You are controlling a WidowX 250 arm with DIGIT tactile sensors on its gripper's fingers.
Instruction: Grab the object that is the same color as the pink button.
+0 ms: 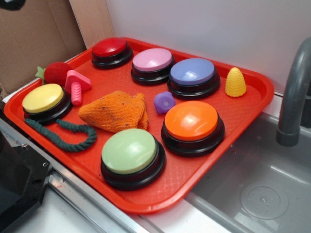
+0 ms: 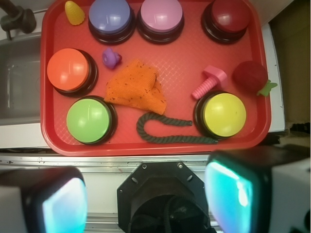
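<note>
The pink bolt is the object matching the pink button's color, so next my gripper will grab it by its wide head to pick it out.
The pink toy bolt lies on the red tray at its left side, between the red ball and the yellow button; it also shows in the wrist view. The pink button stands at the tray's back, between the red and purple-blue buttons, and shows in the wrist view. My gripper is open and empty, high above the robot base, off the tray's near edge. In the exterior view only a dark bit of arm shows at the top left corner.
On the tray: red, purple-blue, orange, green and yellow buttons, an orange cloth, a purple knob, a yellow corn toy, a green rope, a red ball. A sink and faucet are at the right.
</note>
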